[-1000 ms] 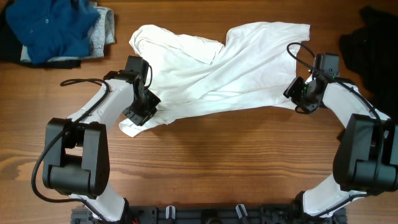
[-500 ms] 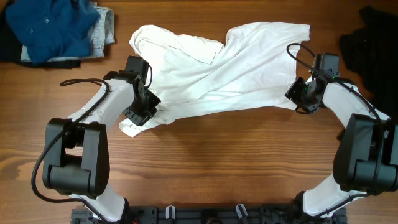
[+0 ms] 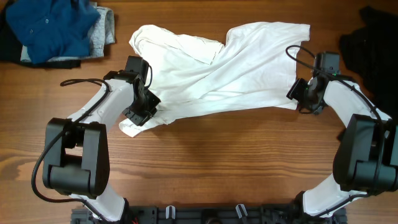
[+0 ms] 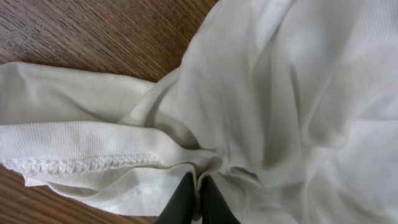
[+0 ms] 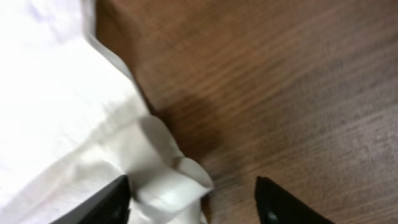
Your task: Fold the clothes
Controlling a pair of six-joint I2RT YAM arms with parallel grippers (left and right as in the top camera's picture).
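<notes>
My right gripper should next grab the white T-shirt's bunched corner, opposite the left gripper's hold, to stretch it flat for folding.
The white T-shirt (image 3: 217,68) lies crumpled and spread across the back half of the table, with no lettering showing. My left gripper (image 3: 144,112) sits at its lower left edge. In the left wrist view the left gripper (image 4: 199,180) is shut, pinching a fold of the shirt (image 4: 280,93) just to the right of a stitched hem. My right gripper (image 3: 300,99) is at the shirt's right edge. In the right wrist view the right gripper (image 5: 189,182) stands open, and a bunched corner of the shirt (image 5: 168,180) lies loose between the fingers, near the left one.
A blue garment (image 3: 56,28) lies piled over a grey one (image 3: 107,28) at the back left. A black garment (image 3: 373,43) lies at the back right, close behind my right arm. Bare wooden table (image 3: 217,162) stretches in front of the shirt.
My right gripper's jaws have widened and the shirt's corner now lies loose between them. The right gripper has shifted slightly right. The left gripper and the shirt have not moved.
</notes>
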